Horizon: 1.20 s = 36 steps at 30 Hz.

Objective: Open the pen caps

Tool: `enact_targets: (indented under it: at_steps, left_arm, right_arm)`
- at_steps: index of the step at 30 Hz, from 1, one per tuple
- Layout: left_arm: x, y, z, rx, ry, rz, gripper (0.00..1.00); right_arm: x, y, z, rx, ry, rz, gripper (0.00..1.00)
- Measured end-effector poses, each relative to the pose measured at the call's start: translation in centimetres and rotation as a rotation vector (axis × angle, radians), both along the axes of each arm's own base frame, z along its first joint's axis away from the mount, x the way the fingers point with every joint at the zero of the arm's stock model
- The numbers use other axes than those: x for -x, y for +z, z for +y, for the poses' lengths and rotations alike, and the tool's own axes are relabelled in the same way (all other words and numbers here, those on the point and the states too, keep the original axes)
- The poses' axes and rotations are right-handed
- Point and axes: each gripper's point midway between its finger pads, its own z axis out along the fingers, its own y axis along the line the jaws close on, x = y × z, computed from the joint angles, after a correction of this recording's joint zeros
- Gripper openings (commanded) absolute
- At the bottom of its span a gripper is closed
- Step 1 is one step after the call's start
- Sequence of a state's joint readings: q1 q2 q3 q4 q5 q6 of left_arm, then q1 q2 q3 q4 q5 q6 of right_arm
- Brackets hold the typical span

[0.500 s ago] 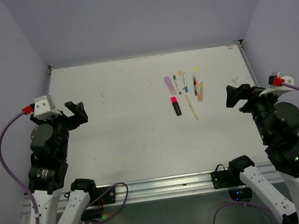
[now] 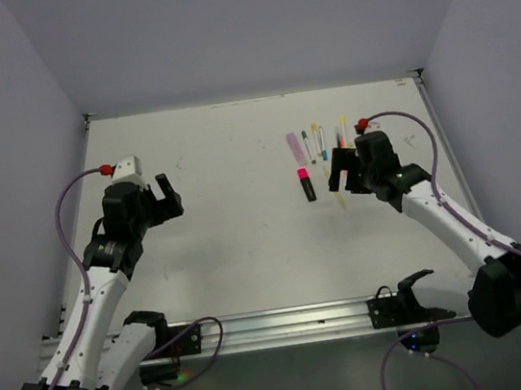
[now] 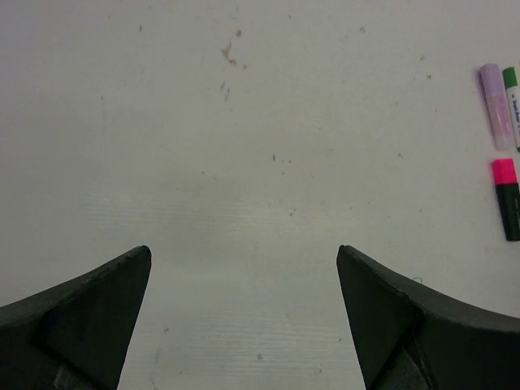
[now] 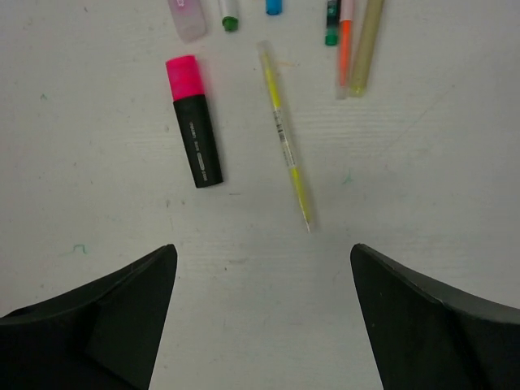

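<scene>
My right gripper grabs the black highlighter by its black body (image 4: 198, 143) next, which leaves the pink cap (image 4: 183, 76) free for my left gripper to open.
The pens (image 2: 322, 159) lie in a loose row right of the table's middle. In the right wrist view a black highlighter (image 4: 197, 140) with a pink cap (image 4: 183, 76) lies beside a thin yellow pen (image 4: 286, 138). Above them show a lilac end (image 4: 188, 18), a green cap (image 4: 230, 22), a blue cap (image 4: 274, 6), and orange (image 4: 344, 50) and pale yellow (image 4: 366, 45) pens. My right gripper (image 4: 264, 248) hovers open just short of the yellow pen, holding nothing. Far left of the pens, my left gripper (image 3: 244, 248) is open over bare table; the lilac highlighter (image 3: 497, 106) sits at that view's right edge.
The white table (image 2: 225, 219) has tall walls on three sides and a metal rail (image 2: 288, 322) along its near edge. A few small stains (image 3: 229, 54) mark the surface ahead of the left gripper.
Both arms have swung in from the table's sides. The right gripper now hangs over the near ends of the pens. The left gripper has moved forward and right.
</scene>
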<state>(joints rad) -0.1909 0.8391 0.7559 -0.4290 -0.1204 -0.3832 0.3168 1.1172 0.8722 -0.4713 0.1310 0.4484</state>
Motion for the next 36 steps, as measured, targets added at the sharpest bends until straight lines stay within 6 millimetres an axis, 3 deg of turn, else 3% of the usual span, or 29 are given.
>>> enact_targets:
  at_steps: [5,13,18,24,27,31,33,36]
  left_arm:
    - [-0.1,-2.9,-1.0,0.010,-0.045,0.101,1.00]
    - [-0.1,-3.2,-1.2,0.035,-0.063,0.107,1.00]
    - [-0.1,-3.4,-1.1,0.054,-0.070,0.110,1.00]
    - [-0.2,-3.3,-1.3,0.078,-0.086,0.108,1.00]
    - [-0.3,-3.3,-1.6,0.089,-0.101,0.108,1.00]
    - [-0.4,-2.9,-2.2,0.110,-0.132,0.093,1.00]
    - [-0.5,-2.7,-2.8,0.131,-0.157,0.081,1.00]
    - [-0.5,-2.6,-4.1,0.200,-0.200,0.068,1.00]
  right_arm:
    - [-1.0,-5.5,2.8,0.046,0.074,0.142,0.81]
    - [-5.0,-10.2,6.3,0.099,0.142,0.234,0.63]
    - [-6.4,-11.6,8.2,0.117,0.177,0.248,0.61]
    - [-6.9,-13.5,8.7,0.142,0.181,0.280,0.53]
    - [-7.1,-13.5,9.0,0.163,0.185,0.270,0.42]
    - [-6.9,-13.6,9.1,0.188,0.190,0.261,0.18]
    - [-6.9,-13.6,9.3,0.188,0.189,0.254,0.11]
    - [-5.8,-13.4,9.7,0.182,0.211,0.241,0.08]
